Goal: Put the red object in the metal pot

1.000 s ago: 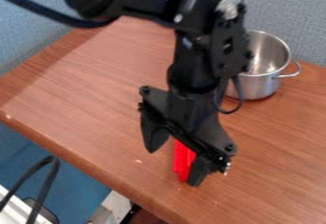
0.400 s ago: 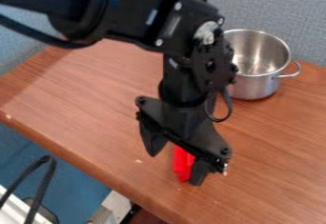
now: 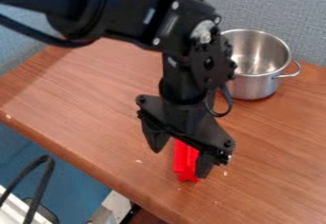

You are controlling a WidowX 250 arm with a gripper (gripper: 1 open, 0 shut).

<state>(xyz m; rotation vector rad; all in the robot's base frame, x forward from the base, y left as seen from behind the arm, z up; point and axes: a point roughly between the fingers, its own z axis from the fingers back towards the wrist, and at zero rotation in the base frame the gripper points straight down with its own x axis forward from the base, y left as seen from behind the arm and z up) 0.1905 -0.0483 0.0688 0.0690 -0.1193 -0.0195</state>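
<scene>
I should next grab the red object's long sides for putting it in the metal pot (image 3: 253,64).
The red object (image 3: 189,162) lies on the wooden table (image 3: 76,85) near its front edge, mostly covered by my gripper. My black gripper (image 3: 186,148) hangs directly over it with its jaws spread wide, one finger (image 3: 154,132) to the left and the other low on the right. The bar's near end shows between them; I cannot tell whether the fingers touch it. The metal pot (image 3: 253,64) stands upright at the back right, shiny and with nothing showing inside, one loop handle pointing right.
The table's front edge (image 3: 114,185) runs diagonally just below the red object. Black cables (image 3: 32,194) hang off the lower left, below the table. A blue wall stands behind.
The arm has swung and lowered slightly over the red object; more of the pot shows now. The jaws stay spread, and the red object has not moved.
</scene>
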